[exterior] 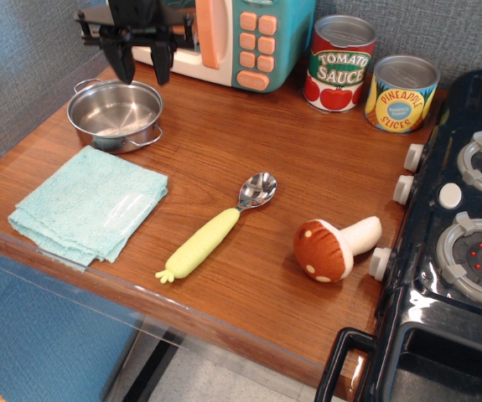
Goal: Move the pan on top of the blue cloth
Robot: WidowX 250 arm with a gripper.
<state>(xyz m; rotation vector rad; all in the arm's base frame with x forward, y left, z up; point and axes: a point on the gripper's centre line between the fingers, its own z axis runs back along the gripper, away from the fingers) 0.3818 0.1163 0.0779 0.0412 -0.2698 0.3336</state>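
Observation:
The pan's round body point(115, 117) is wider than the gripper's open fingers, so the robot's gripper needs to take hold of the pan by its thin rim point(161, 109) next.
The pan point(115, 114) is a small shiny steel pot with two wire loop handles. It sits on the wooden table at the back left, just behind the blue cloth. The blue cloth point(88, 203) is a pale aqua folded towel lying flat near the table's front left edge, with nothing on it. My gripper point(144, 72) is black and hangs just above the pan's far rim, in front of the toy microwave. Its two fingers are spread apart and hold nothing.
A toy microwave point(241, 38) stands at the back. A tomato sauce can point(339, 63) and a pineapple can point(401, 93) stand to its right. A yellow-handled spoon point(215, 228) and a toy mushroom point(333, 247) lie mid-table. A black toy stove point(458, 251) fills the right side.

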